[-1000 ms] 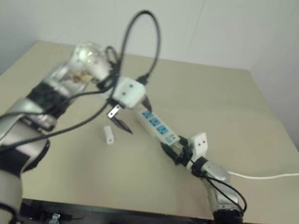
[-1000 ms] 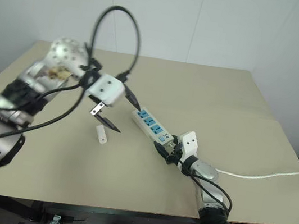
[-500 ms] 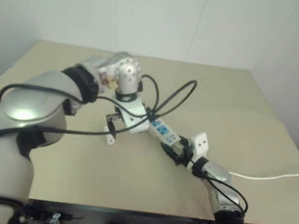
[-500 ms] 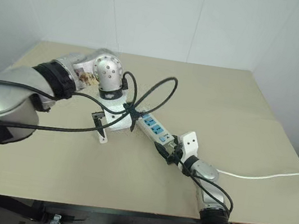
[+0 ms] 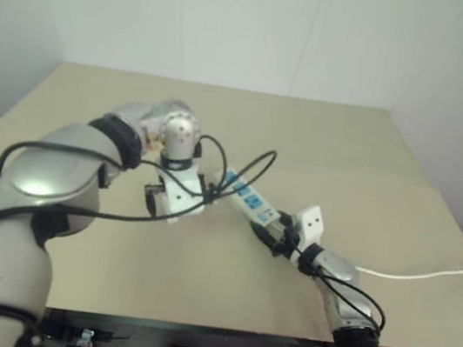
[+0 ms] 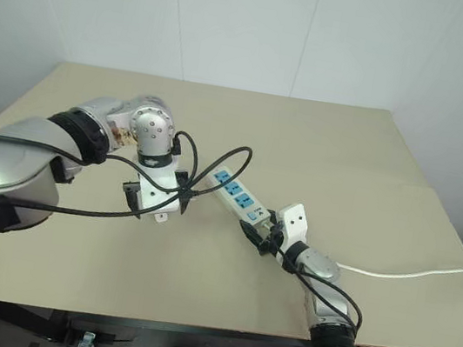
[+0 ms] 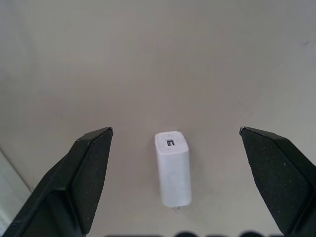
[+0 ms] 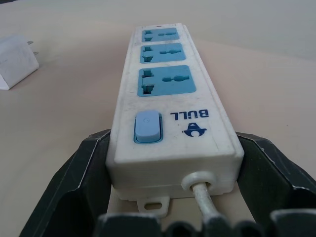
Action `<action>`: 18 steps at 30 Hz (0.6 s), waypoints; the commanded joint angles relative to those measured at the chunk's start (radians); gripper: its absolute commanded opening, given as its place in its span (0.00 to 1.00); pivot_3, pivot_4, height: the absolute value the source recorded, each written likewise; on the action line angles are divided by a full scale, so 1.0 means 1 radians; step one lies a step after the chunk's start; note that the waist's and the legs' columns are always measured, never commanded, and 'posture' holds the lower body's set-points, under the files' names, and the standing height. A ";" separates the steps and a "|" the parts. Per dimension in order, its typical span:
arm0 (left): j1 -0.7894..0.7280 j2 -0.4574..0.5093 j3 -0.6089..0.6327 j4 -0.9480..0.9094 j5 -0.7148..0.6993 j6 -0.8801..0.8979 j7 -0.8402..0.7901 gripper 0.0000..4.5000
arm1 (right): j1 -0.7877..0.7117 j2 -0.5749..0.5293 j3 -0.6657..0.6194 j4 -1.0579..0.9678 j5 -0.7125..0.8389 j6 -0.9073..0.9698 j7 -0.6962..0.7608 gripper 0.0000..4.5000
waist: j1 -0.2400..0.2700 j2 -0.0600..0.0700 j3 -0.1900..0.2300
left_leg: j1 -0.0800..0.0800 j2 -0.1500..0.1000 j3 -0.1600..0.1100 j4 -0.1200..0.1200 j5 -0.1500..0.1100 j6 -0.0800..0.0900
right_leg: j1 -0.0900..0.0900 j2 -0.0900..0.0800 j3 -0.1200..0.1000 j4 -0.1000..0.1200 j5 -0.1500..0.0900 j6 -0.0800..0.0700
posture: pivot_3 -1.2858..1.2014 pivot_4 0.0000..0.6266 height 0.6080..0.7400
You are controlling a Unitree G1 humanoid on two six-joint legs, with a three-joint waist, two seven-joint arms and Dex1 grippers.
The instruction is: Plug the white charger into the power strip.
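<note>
My left gripper needs to go lower before it closes on the white charger point(image 7: 173, 168). Its fingers stop above the charger, so they would miss if they closed now.
The white charger point(image 7: 173, 168) lies flat on the table, centred between the two wide-apart black fingers of my left gripper point(image 7: 176, 130), which points straight down over it and touches nothing. In the head views the left gripper point(image 6: 144, 199) hangs just left of the power strip point(image 6: 237, 194), a white bar with blue sockets lying diagonally. My right gripper point(image 6: 260, 229) is shut on the strip's cable end, and its fingers point(image 8: 94, 163) press both sides of the power strip point(image 8: 168, 108). From the right wrist the charger point(image 8: 15, 61) sits off beside the strip, prongs showing.
The beige table point(image 6: 349, 157) is bare around the strip but for the charger. The strip's thin white cable point(image 6: 410, 272) trails off the right edge. A black cable point(image 6: 215, 166) loops from my left wrist over the strip's far end. White walls stand behind the table.
My left arm has swung down and the gripper has turned to point down at the charger, close above it. The right gripper and the strip have stayed still.
</note>
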 commanded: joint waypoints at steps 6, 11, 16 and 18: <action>0.027 -0.035 0.111 0.068 0.127 -0.036 -0.003 1.00 | 0.036 -0.015 0.044 0.010 -0.031 0.045 0.014 0.76 | 0.001 0.000 0.000 | 0.000 0.000 0.000 0.000 0.000 0.000 | 0.000 0.000 0.000 -0.001 0.000 0.000 | 0.52 0.24 1.00; 0.047 -0.070 0.223 0.125 0.280 -0.074 -0.003 1.00 | 0.056 -0.043 0.051 0.000 -0.041 0.044 0.022 0.76 | 0.009 0.000 0.000 | -0.001 0.000 0.000 0.000 0.000 0.000 | 0.000 0.000 0.000 -0.001 0.000 0.000 | 0.52 0.24 1.00; 0.067 -0.087 0.315 0.147 0.413 -0.100 0.016 1.00 | 0.067 -0.051 0.051 -0.012 -0.034 0.051 0.012 0.76 | 0.020 0.000 0.000 | -0.001 0.000 0.000 0.000 -0.001 0.002 | 0.000 0.000 0.000 -0.001 0.000 0.000 | 0.52 0.24 1.00; 0.070 -0.093 0.341 0.155 0.474 -0.107 0.060 1.00 | 0.069 -0.051 0.053 -0.015 -0.034 0.052 0.009 0.76 | 0.023 0.000 0.000 | -0.001 0.000 0.000 0.000 -0.001 0.002 | 0.000 0.000 0.000 -0.002 0.000 0.000 | 0.52 0.24 1.00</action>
